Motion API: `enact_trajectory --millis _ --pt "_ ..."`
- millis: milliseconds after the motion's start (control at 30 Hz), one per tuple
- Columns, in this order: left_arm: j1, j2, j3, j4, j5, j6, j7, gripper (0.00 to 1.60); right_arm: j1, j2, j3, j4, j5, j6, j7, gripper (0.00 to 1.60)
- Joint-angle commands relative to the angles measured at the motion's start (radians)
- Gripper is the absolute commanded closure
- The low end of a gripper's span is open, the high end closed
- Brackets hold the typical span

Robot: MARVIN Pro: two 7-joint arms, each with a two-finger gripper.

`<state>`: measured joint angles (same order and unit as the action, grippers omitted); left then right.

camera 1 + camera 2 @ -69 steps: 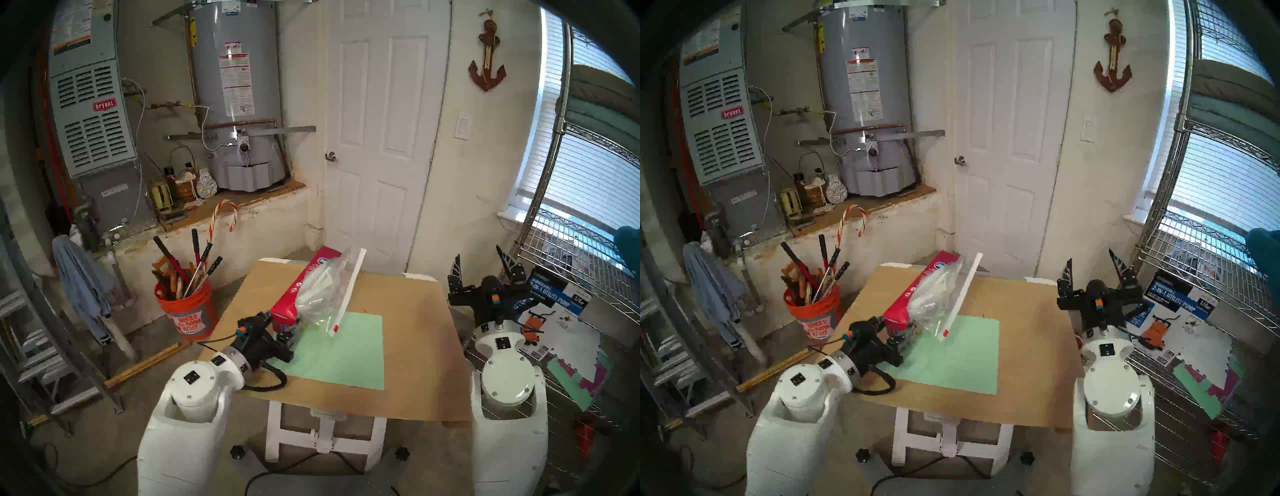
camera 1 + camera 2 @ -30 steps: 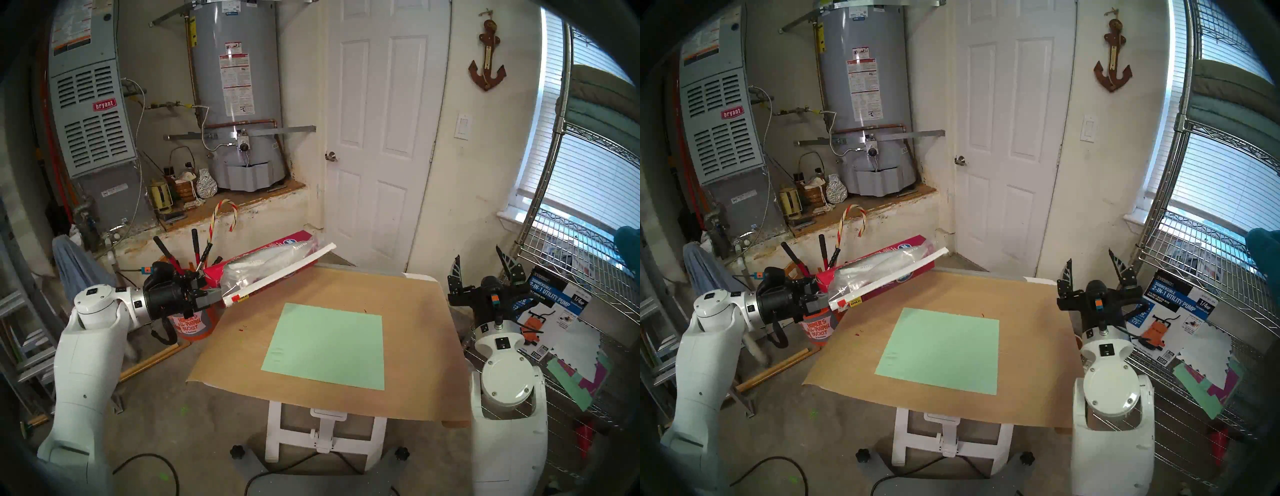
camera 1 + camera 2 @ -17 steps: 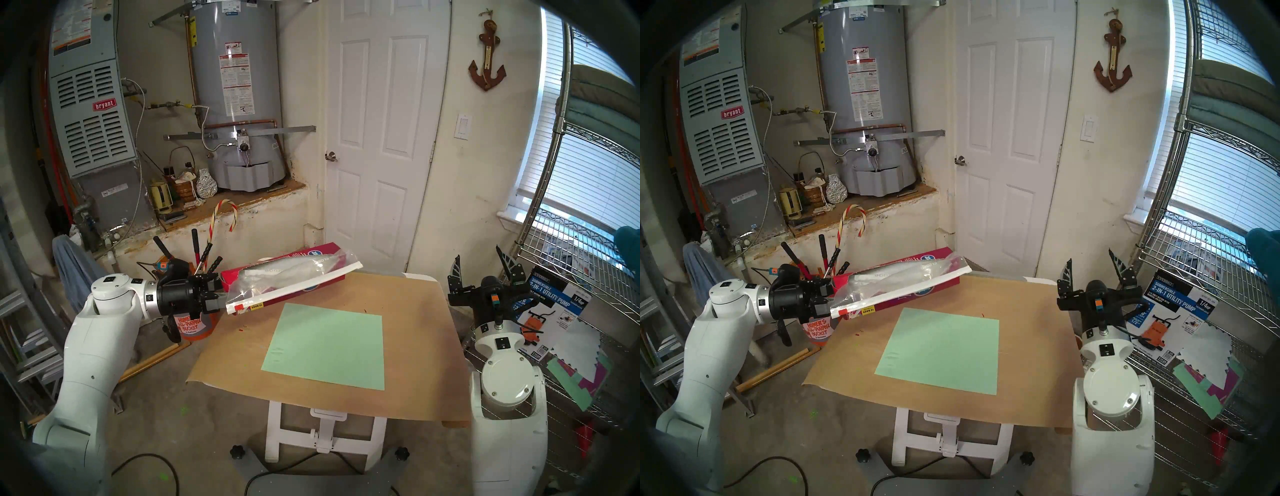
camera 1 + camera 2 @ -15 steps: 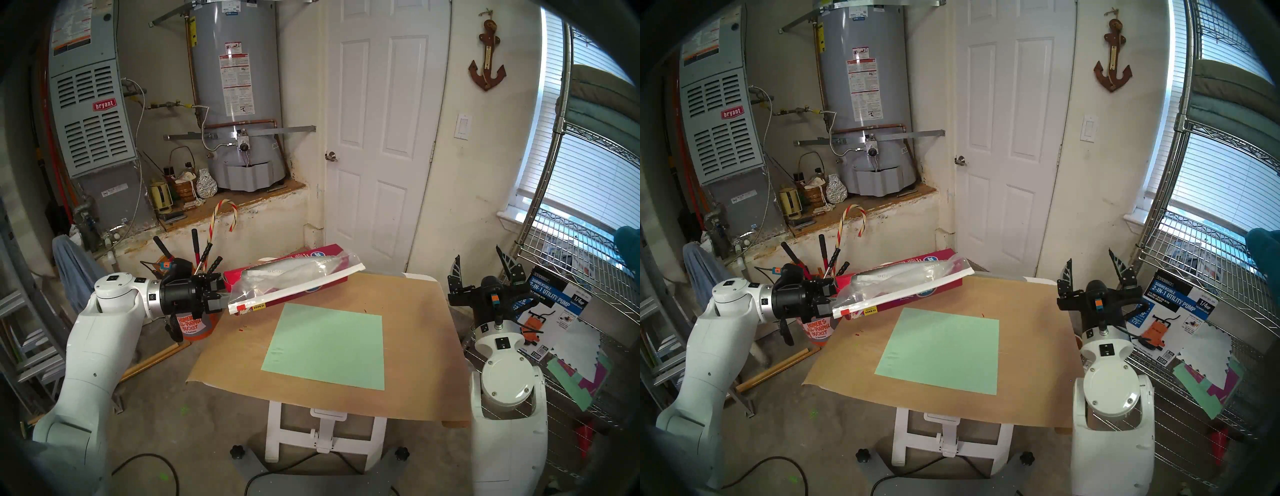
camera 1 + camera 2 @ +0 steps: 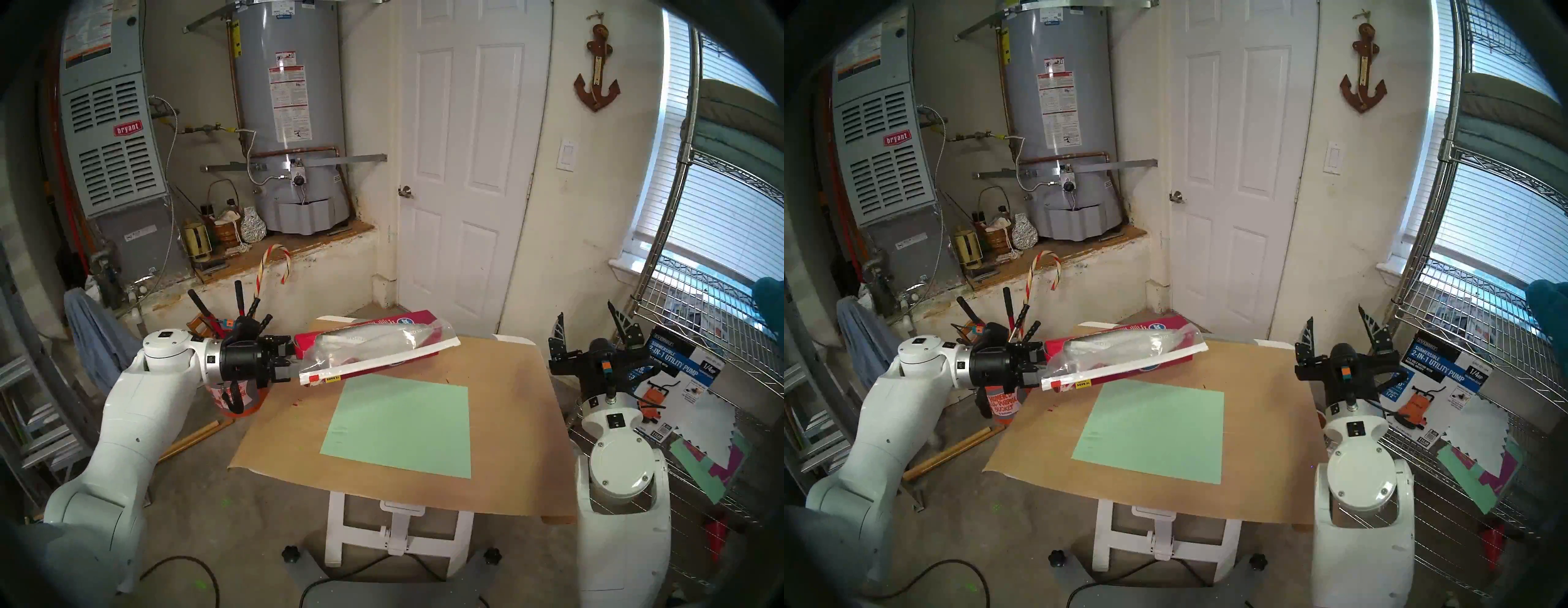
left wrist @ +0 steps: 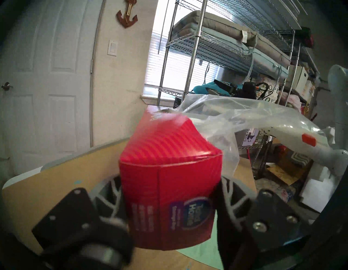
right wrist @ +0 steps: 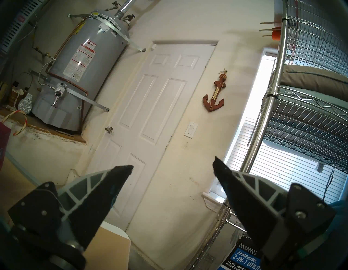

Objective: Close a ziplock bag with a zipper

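My left gripper should lower the red box point(image 5: 418, 317) about 7 cm and move it about 7 cm to the right, toward the green mat, before it opens, because the box hangs above the mat and short of it.
My left gripper point(image 5: 292, 361) is shut on the near end of a long red cardboard box point(image 5: 418, 317), held roughly level over the table's far left part. The clear ziplock bag point(image 5: 373, 339) lies along the box and rides with it. Its white zipper point(image 5: 382, 361) runs along the side nearest me, with the red slider point(image 5: 314, 377) at the gripper end. In the left wrist view the box point(image 6: 169, 169) fills the gap between the fingers, and the bag point(image 6: 226, 116) and slider point(image 6: 308, 141) hang to the right. My right gripper point(image 5: 585, 309) stands open and empty beside the table's right edge, pointing up.
A green mat point(image 5: 399, 424) lies in the middle of the tan paper-covered table point(image 5: 509, 446). An orange bucket point(image 5: 237, 401) of tools stands on the floor under my left wrist. A wire shelf point(image 5: 700, 297) with boxes is close behind my right arm.
My left arm has swung up and right, carrying the box and bag farther over the table. The right arm has stayed still.
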<state>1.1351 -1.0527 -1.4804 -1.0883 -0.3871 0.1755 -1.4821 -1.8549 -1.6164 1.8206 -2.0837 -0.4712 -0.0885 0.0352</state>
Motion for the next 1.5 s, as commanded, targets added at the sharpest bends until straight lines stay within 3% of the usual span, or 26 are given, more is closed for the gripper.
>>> enact_trajectory --millis 0,233,1033,1467 --pt "-0.109 -0.021 0.046 0.043 -0.009 -0.041 -0.001 1.60 0.008 0.002 -0.003 -0.022 0.000 -0.005 -0.001 0.00" --pt "-0.154 -0.009 0.149 0.113 -0.016 -0.109 -0.001 1.60 0.008 0.002 -0.003 -0.023 0.000 -0.004 -0.001 0.00" --pt "-0.241 0.043 0.448 0.180 -0.075 -0.316 -0.001 1.60 0.007 0.002 -0.004 -0.025 -0.001 -0.004 -0.002 0.00" --pt "-0.324 0.018 0.577 0.266 -0.121 -0.382 -0.001 1.60 0.007 0.002 -0.004 -0.025 -0.001 -0.004 -0.002 0.00"
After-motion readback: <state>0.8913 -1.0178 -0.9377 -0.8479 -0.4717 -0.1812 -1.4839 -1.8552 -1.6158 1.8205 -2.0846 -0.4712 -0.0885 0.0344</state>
